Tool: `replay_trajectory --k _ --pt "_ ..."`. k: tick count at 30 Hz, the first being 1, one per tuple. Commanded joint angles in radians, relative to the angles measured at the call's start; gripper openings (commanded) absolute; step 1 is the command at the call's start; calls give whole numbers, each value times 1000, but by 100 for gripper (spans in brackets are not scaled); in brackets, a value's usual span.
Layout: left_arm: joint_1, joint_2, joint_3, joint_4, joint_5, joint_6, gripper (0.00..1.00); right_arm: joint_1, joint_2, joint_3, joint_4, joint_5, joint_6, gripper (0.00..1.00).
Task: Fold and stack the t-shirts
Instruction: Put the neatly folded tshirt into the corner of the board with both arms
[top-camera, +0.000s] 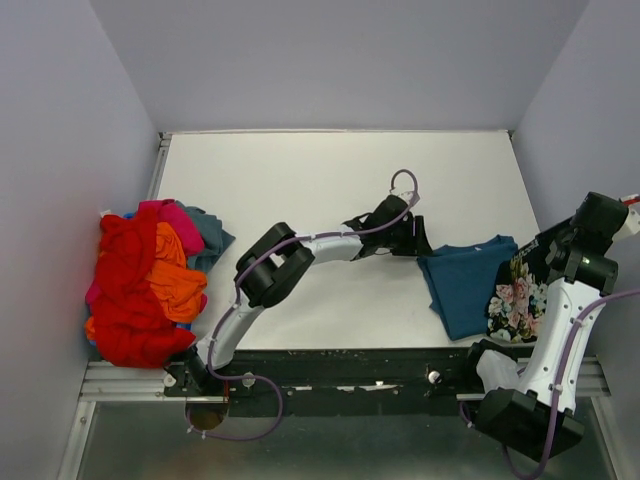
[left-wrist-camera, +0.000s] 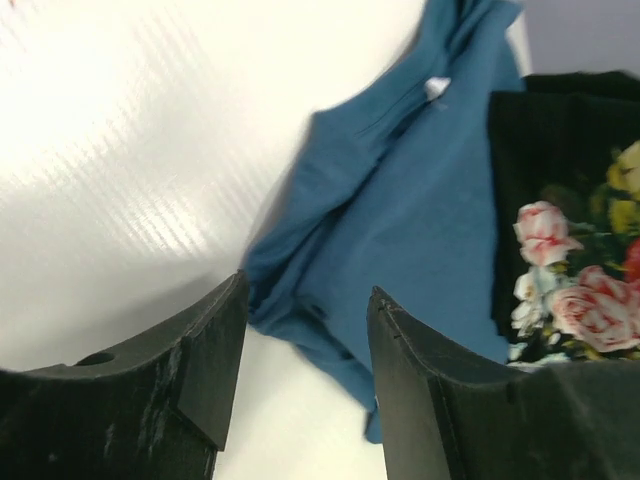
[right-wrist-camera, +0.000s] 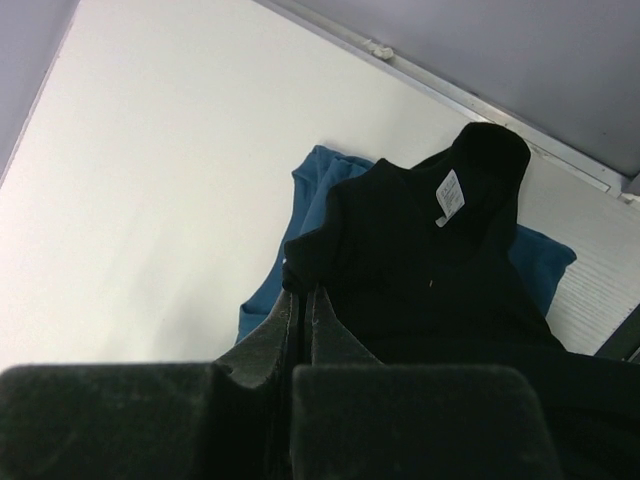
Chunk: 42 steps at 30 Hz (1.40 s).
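The folded teal-blue t-shirt has to come apart from the black t-shirt. My left gripper should next grab the teal-blue t-shirt by its uncovered corner (top-camera: 429, 261) (left-wrist-camera: 274, 298), away from the black t-shirt.
A teal-blue t-shirt (top-camera: 462, 287) lies rumpled on the white table at the right, also in the left wrist view (left-wrist-camera: 400, 230). A black t-shirt with rose print (top-camera: 516, 298) lies partly over its right side. My right gripper (right-wrist-camera: 305, 288) is shut on an edge of the black shirt (right-wrist-camera: 430, 260), with the teal shirt (right-wrist-camera: 312, 190) showing beneath it. My left gripper (left-wrist-camera: 305, 292) is open just above the teal shirt's left corner, holding nothing. In the top view it (top-camera: 414, 240) sits at the teal shirt's upper left. The rose print (left-wrist-camera: 580, 290) shows at the right.
A pile of red, orange, pink and grey-blue t-shirts (top-camera: 148, 282) lies at the table's left edge. Grey walls (top-camera: 330, 60) enclose the table on three sides. A metal rail (top-camera: 340, 368) runs along the near edge by the arm bases.
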Motion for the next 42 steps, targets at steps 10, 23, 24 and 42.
replay_trajectory --k 10,23,24,42 --pt "-23 141 164 -262 -7 70 61 -5 2 1 81 -69 5 1" --pt "45 81 69 -227 -6 94 0 49 25 -85 166 -227 56 1" --pt "59 66 42 -219 -6 96 0 73 31 -88 170 -229 60 1" --pt "344 -329 -535 -116 -94 140 0 828 422 88 352 -82 356 1"
